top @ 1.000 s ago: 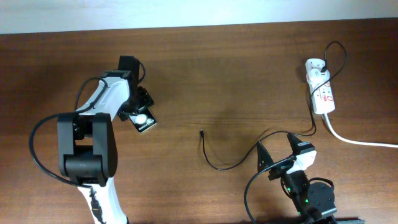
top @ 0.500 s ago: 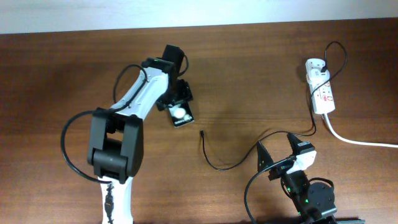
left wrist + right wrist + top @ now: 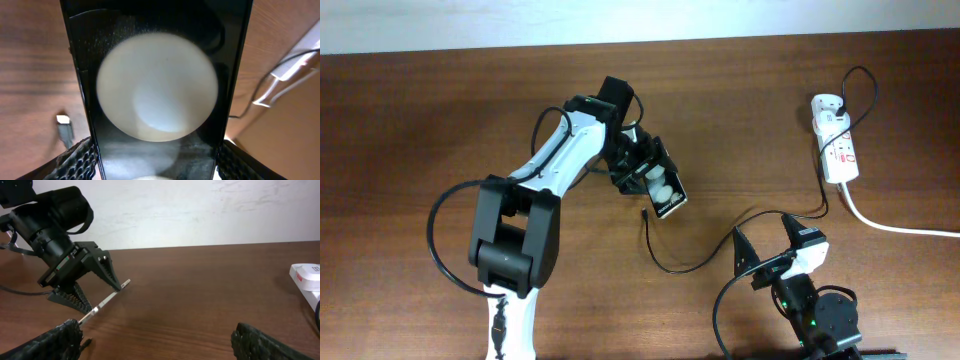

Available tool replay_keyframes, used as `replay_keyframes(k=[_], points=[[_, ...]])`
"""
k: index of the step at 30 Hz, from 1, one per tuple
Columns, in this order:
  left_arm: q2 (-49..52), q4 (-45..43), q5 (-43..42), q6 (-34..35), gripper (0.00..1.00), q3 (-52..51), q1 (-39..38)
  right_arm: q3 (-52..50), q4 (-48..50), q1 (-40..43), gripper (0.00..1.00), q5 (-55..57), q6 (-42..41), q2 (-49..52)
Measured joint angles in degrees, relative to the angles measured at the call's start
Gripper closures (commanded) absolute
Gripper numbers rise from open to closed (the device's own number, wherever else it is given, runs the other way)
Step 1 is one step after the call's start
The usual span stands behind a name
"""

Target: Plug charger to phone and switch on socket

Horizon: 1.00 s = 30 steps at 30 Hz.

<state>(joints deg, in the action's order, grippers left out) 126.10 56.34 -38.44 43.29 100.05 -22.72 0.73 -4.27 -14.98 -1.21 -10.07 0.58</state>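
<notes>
The robot will next grab the phone's loose end (image 3: 670, 205) (image 3: 105, 302) across its flat sides with the right gripper, so that the left gripper can take a new grip for plugging.
My left gripper (image 3: 645, 172) is shut on the phone (image 3: 665, 192), a flat black slab with white round patches, and holds it near the table's middle. The phone fills the left wrist view (image 3: 157, 90) between the jaws (image 3: 156, 160), and shows edge-on in the right wrist view (image 3: 102, 302). The charger's black cable (image 3: 670, 265) lies on the table, its plug tip (image 3: 644, 213) just below-left of the phone and at the left in the left wrist view (image 3: 64, 127). The white socket (image 3: 836, 150) lies at the far right. My right gripper (image 3: 155, 342) is open and empty near the front edge.
The socket's thick white cord (image 3: 895, 226) runs off the right edge. The charger cable loops above the socket (image 3: 865, 85). The right arm's base (image 3: 815, 315) sits at the front right. The socket's end shows at the right of the right wrist view (image 3: 307, 277).
My left gripper has carried the phone rightward from the left of the table to just above the charger's plug tip. The right arm has not moved.
</notes>
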Motion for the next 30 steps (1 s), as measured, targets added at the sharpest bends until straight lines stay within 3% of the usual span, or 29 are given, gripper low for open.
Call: replay_keyframes(k=[2, 5, 7, 14, 23, 25, 30], points=[[0.0, 0.5, -3.4, 1.4, 1.0, 0.0, 0.5, 0.0, 0.0, 0.0, 0.01, -0.4, -2.4, 0.0], [0.0, 1.7, -11.3, 1.9, 1.0, 0.0, 2.2, 0.0, 0.1, 0.0, 0.01, -1.1, -17.0, 0.2], [0.0, 1.7, -14.6, 2.0, 1.0, 0.0, 3.1, 0.0, 0.5, 0.0, 0.01, -5.1, -22.4, 2.1], [0.0, 1.8, -18.8, 0.6, 1.0, 0.0, 4.2, 0.0, 1.4, 0.0, 0.01, -10.9, -28.5, 15.0], [0.0, 1.7, -18.2, 0.5, 1.0, 0.0, 4.3, 0.5, 2.8, 0.0, 0.01, -18.0, -26.5, 15.6], [0.0, 1.4, -17.5, 0.5, 1.0, 0.0, 4.5, 3.3, 2.2, 0.0, 0.02, -19.3, -23.8, 20.7], [0.0, 0.5, -14.1, 1.8, 1.0, 0.1, 4.5, 18.2, 7.8, -7.1, 0.01, -16.4, -19.1, 46.6]])
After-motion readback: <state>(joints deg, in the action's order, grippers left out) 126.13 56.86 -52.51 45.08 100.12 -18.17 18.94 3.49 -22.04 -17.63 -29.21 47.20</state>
